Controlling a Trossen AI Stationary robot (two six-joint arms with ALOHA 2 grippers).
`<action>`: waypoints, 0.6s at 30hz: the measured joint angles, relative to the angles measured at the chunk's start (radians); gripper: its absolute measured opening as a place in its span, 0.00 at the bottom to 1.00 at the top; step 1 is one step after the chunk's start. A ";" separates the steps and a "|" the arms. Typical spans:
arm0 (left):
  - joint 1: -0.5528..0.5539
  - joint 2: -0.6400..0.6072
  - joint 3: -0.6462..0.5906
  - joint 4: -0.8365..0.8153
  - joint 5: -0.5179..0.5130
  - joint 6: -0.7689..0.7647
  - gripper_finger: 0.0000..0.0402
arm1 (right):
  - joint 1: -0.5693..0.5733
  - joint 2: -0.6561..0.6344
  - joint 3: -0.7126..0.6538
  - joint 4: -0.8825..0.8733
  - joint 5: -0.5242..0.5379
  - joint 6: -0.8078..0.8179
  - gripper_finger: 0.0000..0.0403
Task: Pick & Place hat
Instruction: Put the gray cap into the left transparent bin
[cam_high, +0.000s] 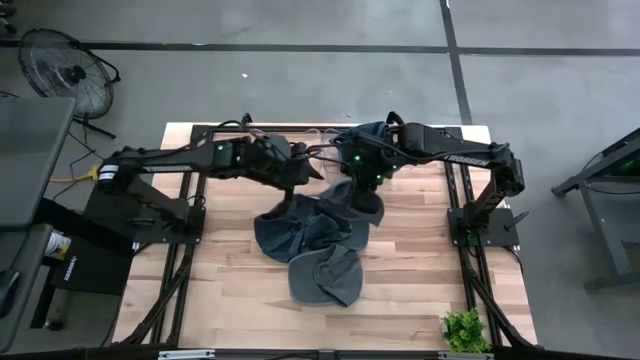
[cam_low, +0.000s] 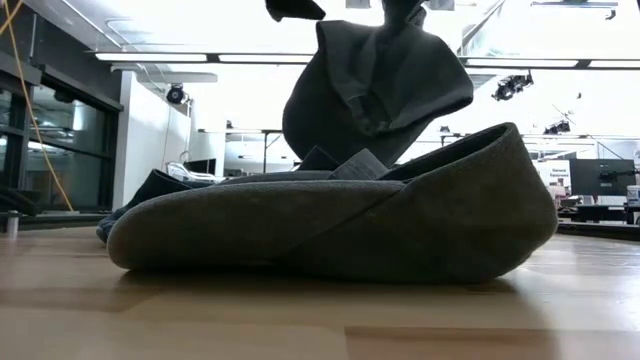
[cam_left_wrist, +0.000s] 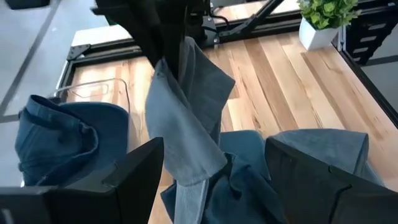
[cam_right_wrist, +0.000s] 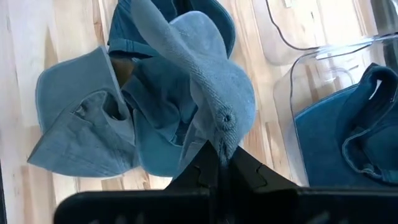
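Observation:
The grey-blue hat needs to go in a clear bin. My left gripper will next grab the hat by the edge of its top (cam_left_wrist: 193, 168).
A grey-blue hat (cam_right_wrist: 211, 81) hangs from my right gripper (cam_right_wrist: 219, 163), which is shut on it above the table's middle (cam_high: 368, 182). Below it, several blue and grey hats lie in a pile (cam_high: 300, 228) on the wooden table. One grey hat (cam_high: 327, 277) lies nearer the front edge and fills the low view (cam_low: 340, 225). My left gripper (cam_left_wrist: 214, 180) stands open in the air just left of the hanging hat (cam_left_wrist: 186, 124), touching nothing. Another blue hat (cam_right_wrist: 348, 130) lies in a clear bin (cam_right_wrist: 298, 56) at the far side. My right gripper pinches the hat's crown (cam_right_wrist: 224, 134) between its two fingers, close to the top button. The fingers slant down from above. The hat hangs below them (cam_low: 380, 90), folded and slack, over the pile; whether its lower edge touches the pile I cannot tell.
Black frame rails (cam_high: 465, 240) run along both sides of the table. A small potted plant (cam_high: 463, 328) stands at the front right corner. A fan (cam_high: 65, 65) stands on the floor beyond the far left corner. Bare wood lies along the front edge.

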 joint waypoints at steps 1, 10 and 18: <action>0.000 0.015 0.012 0.000 0.000 0.000 0.69 | 0.000 0.000 0.000 0.003 0.000 -0.002 0.00; 0.000 0.114 0.055 -0.014 -0.002 -0.078 0.69 | -0.004 -0.001 0.000 0.011 -0.007 -0.036 0.00; 0.000 0.164 0.060 -0.006 -0.024 -0.170 0.69 | -0.003 -0.002 0.000 0.011 -0.052 -0.085 0.00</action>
